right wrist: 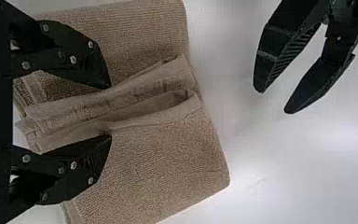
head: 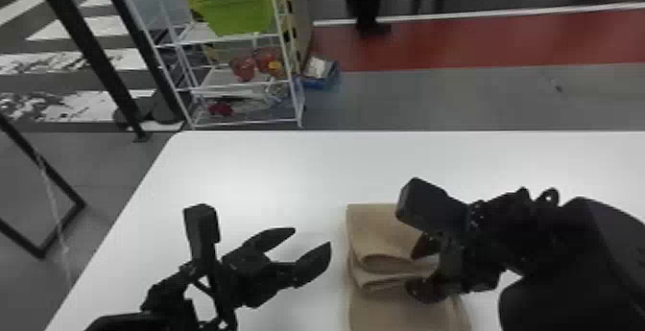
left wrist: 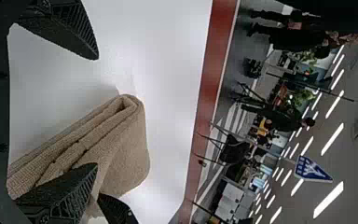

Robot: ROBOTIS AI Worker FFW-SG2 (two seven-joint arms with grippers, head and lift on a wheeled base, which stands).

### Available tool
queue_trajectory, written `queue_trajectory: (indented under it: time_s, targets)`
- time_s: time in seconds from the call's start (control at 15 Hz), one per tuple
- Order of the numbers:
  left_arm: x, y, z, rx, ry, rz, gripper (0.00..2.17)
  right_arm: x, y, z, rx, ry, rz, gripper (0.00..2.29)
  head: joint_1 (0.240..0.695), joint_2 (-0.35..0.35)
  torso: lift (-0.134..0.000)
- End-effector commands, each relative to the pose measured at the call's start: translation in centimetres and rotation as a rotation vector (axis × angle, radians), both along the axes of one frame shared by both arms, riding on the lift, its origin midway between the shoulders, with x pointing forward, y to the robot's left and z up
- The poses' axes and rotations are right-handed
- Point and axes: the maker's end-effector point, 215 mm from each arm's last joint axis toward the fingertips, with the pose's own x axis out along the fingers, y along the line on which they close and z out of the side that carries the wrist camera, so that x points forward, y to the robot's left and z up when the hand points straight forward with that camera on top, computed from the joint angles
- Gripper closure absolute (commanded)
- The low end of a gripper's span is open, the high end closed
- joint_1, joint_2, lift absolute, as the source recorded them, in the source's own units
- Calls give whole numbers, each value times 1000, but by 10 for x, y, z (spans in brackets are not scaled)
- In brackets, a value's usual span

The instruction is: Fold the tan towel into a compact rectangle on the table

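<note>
My right gripper grabs the towel's raised middle folds next, to fold the tan towel [head: 379, 224] into a compact rectangle.
Beside the towel's left edge in the head view, my left gripper [head: 312, 251] stands open over the white table. My right gripper [head: 415, 267] is over the towel's right part. The tan towel [head: 379, 224] lies folded in layers, with ridged folds across its middle. In the left wrist view my left gripper [left wrist: 95, 112] has its fingers spread, with the towel's folded edge [left wrist: 126, 154] beyond them. Seen from the right wrist, my right gripper [right wrist: 109, 111] is open, its fingers on either side of the raised folds of the towel [right wrist: 163, 154].
The white table [head: 249, 171] extends behind and left of the towel. Past its far edge stands a white wire shelf [head: 240, 124] with a green bin [head: 235, 8]. A blue box [head: 319, 80] sits on the floor beside the shelf.
</note>
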Motion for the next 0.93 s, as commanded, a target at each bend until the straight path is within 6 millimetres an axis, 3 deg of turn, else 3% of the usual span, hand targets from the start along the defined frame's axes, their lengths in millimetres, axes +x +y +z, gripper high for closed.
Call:
queue_trajectory:
  time_s: [0.0, 0.33, 0.67, 0.87]
  targets:
    - [0, -2, 1, -6, -1, 3, 66, -4, 3, 0, -3, -2, 11, 572, 695, 182, -123]
    - [-3, -3, 0, -6, 2, 1, 66, -2, -1, -7, -41, -27, 20, 583, 695, 186, -123]
    - [-5, -3, 1, -4, 1, 1, 66, 2, 2, -6, -41, -48, 23, 741, 695, 182, -123]
    - [-6, -4, 0, -5, 2, -2, 70, 3, 7, -4, -29, -50, 25, 967, 695, 187, -123]
